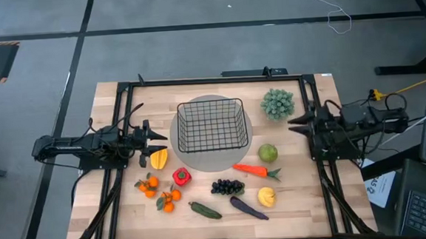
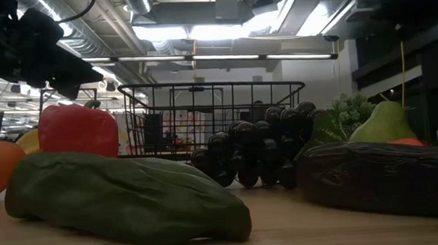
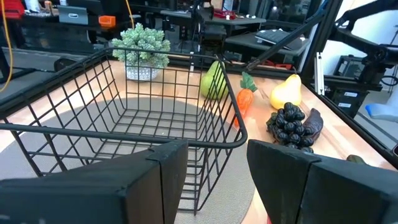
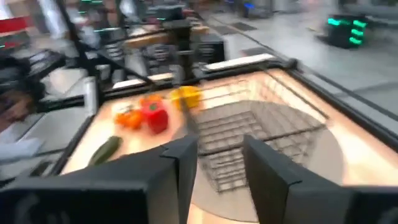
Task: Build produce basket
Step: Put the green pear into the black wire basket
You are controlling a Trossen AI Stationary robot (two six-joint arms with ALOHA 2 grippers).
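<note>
The robot's right gripper needs to build the produce basket, so next it needs to grab the green pear (image 1: 268, 152).
The black wire basket (image 1: 210, 125) stands on a grey round disc (image 1: 201, 163) at the table's far middle, with nothing in it. The produce lies on the wood near it: a yellow-orange fruit (image 1: 158, 160), red pepper (image 1: 181, 176), tangerines (image 1: 149, 185), cucumber (image 1: 204, 210), grapes (image 1: 227, 186), eggplant (image 1: 248, 208), yellow pear (image 1: 266, 196), carrot (image 1: 253, 170) and green pear (image 1: 268, 153). My left gripper (image 1: 162, 141) is open and empty just left of the basket, and its wrist view (image 3: 217, 155) looks into the basket (image 3: 124, 124). My right gripper (image 1: 293, 122) is open and empty right of the basket, as its wrist view (image 4: 219, 155) shows.
A pale-green bushy plant (image 1: 277, 103) stands at the far right of the basket. Black frame rails (image 1: 123, 110) run along the table's left, right and far sides. The low view has the cucumber (image 2: 125, 195), grapes (image 2: 258, 150) and eggplant (image 2: 380, 178) close to the near edge.
</note>
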